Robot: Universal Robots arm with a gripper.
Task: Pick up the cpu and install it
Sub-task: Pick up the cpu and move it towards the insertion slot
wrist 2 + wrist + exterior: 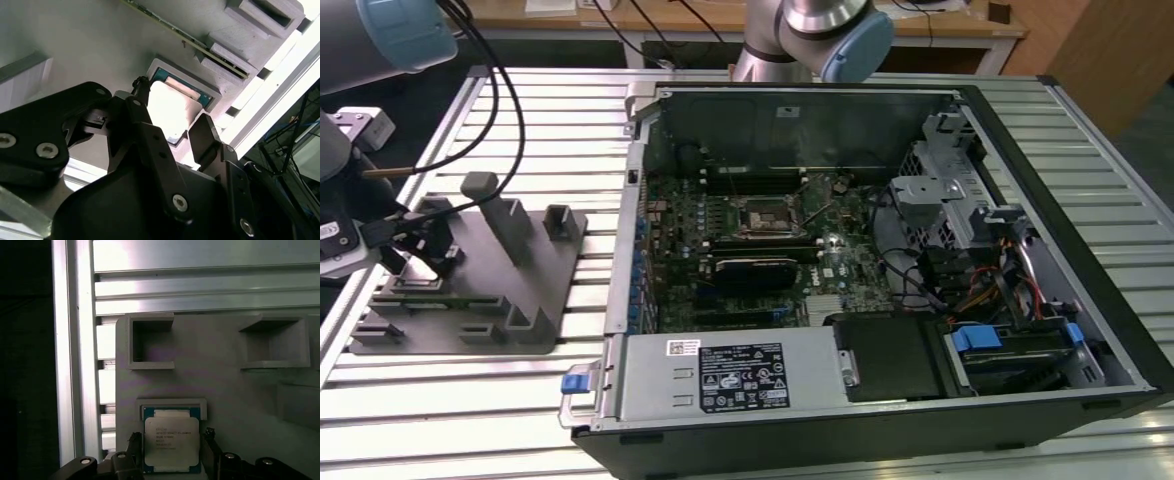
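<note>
The raised side of the tray pocket wraps around one end of the cpu (171, 425), so my gripper will next pick up the cpu by its open side edges.
The cpu (171, 425), a small square chip with a silvery top plate, lies flat in a shallow pocket of the grey plastic tray (225, 390). My gripper (171, 442) is down over it, one black finger (134, 442) on each side of the chip with a thin gap at both edges, so it stands open around it. The second wrist view shows the same: cpu (170, 105) between the two fingers of the gripper (173, 117). In the exterior view the gripper (416, 250) hangs over the tray (467, 320) at that view's left. The motherboard's socket (761, 215) sits inside the open computer case (881, 400).
Upright posts (500, 225) rise from the tray close to the gripper. The tray and case rest on a slatted metal table (467, 420). Cables (507, 110) hang from the arm above the tray. The arm's base (821, 30) stands behind the case.
</note>
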